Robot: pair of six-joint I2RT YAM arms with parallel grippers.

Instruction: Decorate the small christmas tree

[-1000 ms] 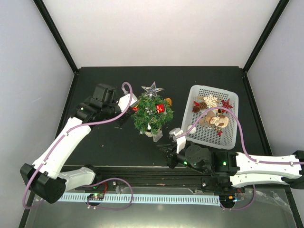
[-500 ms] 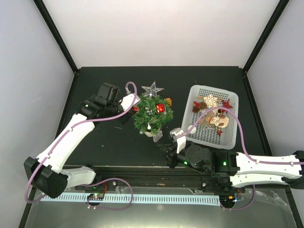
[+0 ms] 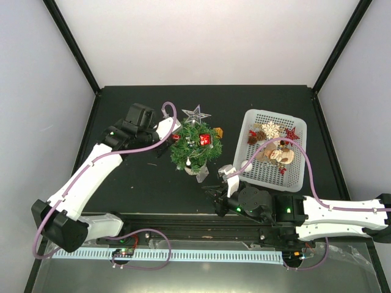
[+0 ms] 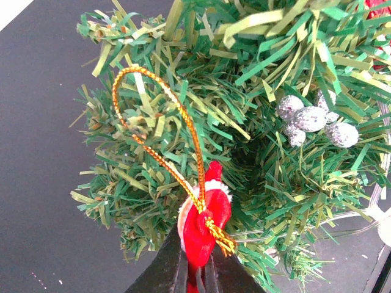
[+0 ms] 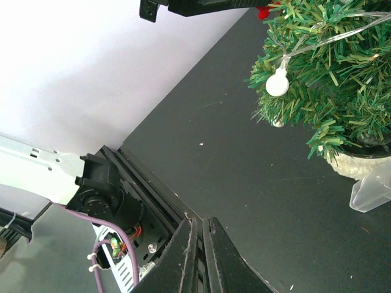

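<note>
The gold cord loop of the red santa-hat ornament has the end of a green branch poking through it, so the left gripper needs to let go of the ornament now.
The small christmas tree stands mid-table with a silver star on top and a red ornament among its branches. My left gripper is at the tree's left side, shut on a small red santa-hat ornament. Its gold cord loop lies over a green branch. Silver berries sit deeper in the foliage. My right gripper is shut and holds nothing, low near the table's front edge, with the tree and its white pot up to its right.
A white mesh basket holding several ornaments stands right of the tree. A white bulb on a light string hangs from the tree. A clear plastic piece lies by the pot. Black frame posts border the table.
My left gripper has moved up and right, carrying the red ornament closer into the tree's left side. The tree has shifted slightly. The right arm has stayed still.
</note>
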